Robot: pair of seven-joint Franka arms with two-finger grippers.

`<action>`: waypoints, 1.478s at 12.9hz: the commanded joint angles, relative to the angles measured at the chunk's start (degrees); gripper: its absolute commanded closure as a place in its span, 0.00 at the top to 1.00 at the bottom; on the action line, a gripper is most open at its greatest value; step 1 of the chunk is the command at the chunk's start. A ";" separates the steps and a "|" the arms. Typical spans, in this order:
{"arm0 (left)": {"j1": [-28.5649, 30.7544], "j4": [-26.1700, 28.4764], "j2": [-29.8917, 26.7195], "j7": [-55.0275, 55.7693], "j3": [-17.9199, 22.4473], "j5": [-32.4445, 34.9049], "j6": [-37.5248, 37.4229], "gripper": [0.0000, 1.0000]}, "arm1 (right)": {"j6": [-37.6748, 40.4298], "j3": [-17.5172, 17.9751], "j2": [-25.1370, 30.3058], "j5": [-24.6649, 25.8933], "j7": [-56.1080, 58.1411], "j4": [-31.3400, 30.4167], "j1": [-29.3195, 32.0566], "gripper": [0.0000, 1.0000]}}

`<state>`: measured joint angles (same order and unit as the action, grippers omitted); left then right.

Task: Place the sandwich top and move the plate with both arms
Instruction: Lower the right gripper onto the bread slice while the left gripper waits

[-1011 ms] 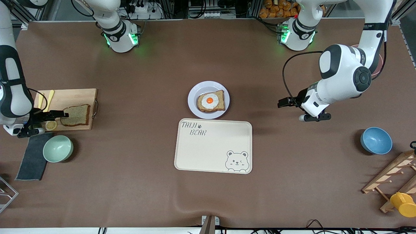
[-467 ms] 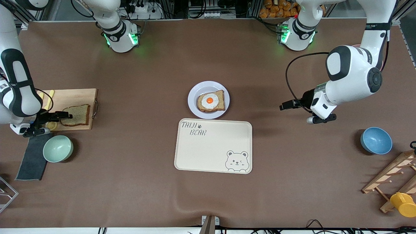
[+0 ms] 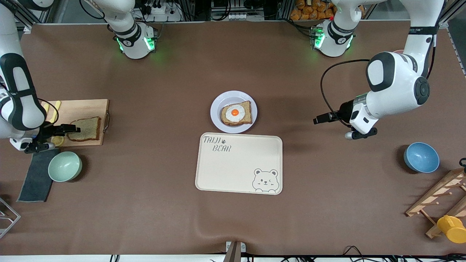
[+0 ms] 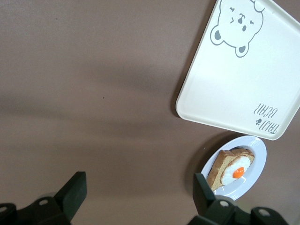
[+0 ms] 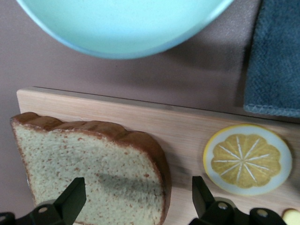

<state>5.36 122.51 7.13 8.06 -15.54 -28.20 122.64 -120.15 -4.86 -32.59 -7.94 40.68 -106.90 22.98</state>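
My right gripper will next grab the brown bread slice by its crust edge and set it onto the plate's egg-topped bread.
The sandwich top, a plain brown bread slice, lies on a wooden cutting board at the right arm's end of the table. My right gripper hovers open and empty over the slice's crust end; the right wrist view shows the slice under the gripper. The lavender-white plate sits mid-table with an egg-topped bread slice on it. My left gripper hangs open and empty over bare table between the plate and a blue bowl. The left wrist view shows this gripper and the plate.
A cream bear tray lies just nearer the camera than the plate. A lemon slice sits on the board beside the bread. A green bowl and dark cloth lie near the board. A blue bowl, wooden rack and yellow cup sit at the left arm's end.
The left arm barely moved and is still between the plate and the blue bowl. The right gripper shifted slightly over the board's bread end. Bread and plate have not moved.
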 commanded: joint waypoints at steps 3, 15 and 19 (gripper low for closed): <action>0.35 -0.52 1.48 -0.85 -0.37 -2.65 -0.20 1.00 | 0.17 0.47 1.74 0.03 0.81 -2.17 1.10 1.00; 0.35 -0.96 2.97 -0.85 -0.37 -2.65 -0.20 1.00 | 0.00 0.56 2.44 1.96 6.61 -2.09 1.98 0.00; 0.44 -1.31 2.97 -0.85 -0.37 -2.65 -0.20 1.00 | 2.18 0.56 5.16 1.96 6.96 -1.74 1.89 0.00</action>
<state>5.36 122.29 9.51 8.06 -15.57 -29.42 122.63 -119.78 -5.38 -30.64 -6.75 46.73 -107.49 23.40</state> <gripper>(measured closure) 0.000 0.894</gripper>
